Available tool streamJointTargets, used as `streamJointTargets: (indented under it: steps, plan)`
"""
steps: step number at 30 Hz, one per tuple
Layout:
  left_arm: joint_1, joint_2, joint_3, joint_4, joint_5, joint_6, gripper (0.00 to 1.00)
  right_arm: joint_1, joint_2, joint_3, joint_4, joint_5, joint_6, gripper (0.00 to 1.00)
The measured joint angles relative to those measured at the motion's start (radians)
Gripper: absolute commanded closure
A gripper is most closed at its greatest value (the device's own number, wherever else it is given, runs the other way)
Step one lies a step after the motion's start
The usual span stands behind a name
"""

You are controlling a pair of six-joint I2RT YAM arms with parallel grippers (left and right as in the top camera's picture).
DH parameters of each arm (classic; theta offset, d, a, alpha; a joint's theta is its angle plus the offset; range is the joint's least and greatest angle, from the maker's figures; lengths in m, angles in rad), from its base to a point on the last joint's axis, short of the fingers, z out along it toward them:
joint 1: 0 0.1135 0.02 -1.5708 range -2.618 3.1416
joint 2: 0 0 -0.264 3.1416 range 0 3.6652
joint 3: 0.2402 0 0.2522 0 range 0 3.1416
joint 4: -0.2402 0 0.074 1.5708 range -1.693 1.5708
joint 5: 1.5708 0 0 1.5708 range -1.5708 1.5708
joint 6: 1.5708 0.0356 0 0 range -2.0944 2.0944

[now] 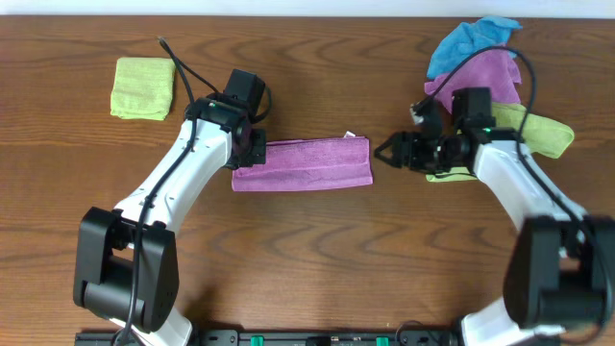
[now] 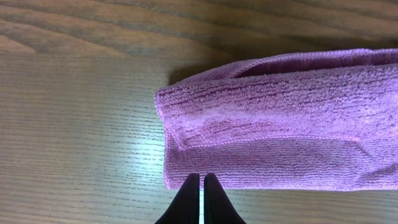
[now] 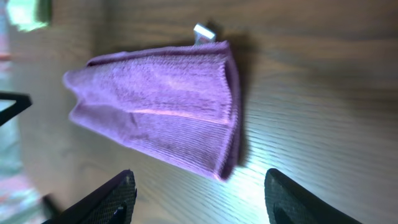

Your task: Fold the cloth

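The robot's right gripper should next take the purple cloth point(image 1: 303, 164) by its white-tagged end point(image 1: 367, 161), so that this end can be folded over the cloth's other end.
A purple cloth point(image 1: 303, 164) lies folded into a long strip at the middle of the table. Its left end shows in the left wrist view point(image 2: 273, 124) and its right end, with a small white tag, in the right wrist view point(image 3: 161, 106). My left gripper point(image 1: 252, 147) is shut and empty, right at the cloth's left end; its closed fingertips point(image 2: 202, 186) sit just off the cloth's near edge. My right gripper point(image 1: 384, 154) is open and empty, a short way off the cloth's right end; its fingers point(image 3: 199, 196) spread wide.
A folded yellow-green cloth point(image 1: 142, 88) lies at the back left. A pile of blue, pink and yellow-green cloths point(image 1: 490, 72) sits at the back right, behind my right arm. The table is bare wood point(image 1: 317, 259).
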Motion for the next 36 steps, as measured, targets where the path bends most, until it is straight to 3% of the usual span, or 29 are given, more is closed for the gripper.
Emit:
streamJointTargets:
  steps: [10, 24, 36]
  plan:
    - [0.0, 0.002, 0.0, 0.016, -0.003, -0.014, 0.94, 0.003, 0.21, -0.002, 0.107, -0.153, -0.021, 0.3]
    - [0.0, 0.146, -0.005, 0.097, -0.006, -0.014, 0.94, 0.042, 0.217, -0.002, 0.183, -0.121, -0.009, 0.28]
    - [0.0, 0.231, -0.023, 0.145, -0.006, -0.023, 0.94, 0.048, 0.217, 0.0, 0.187, -0.1, 0.007, 0.35]
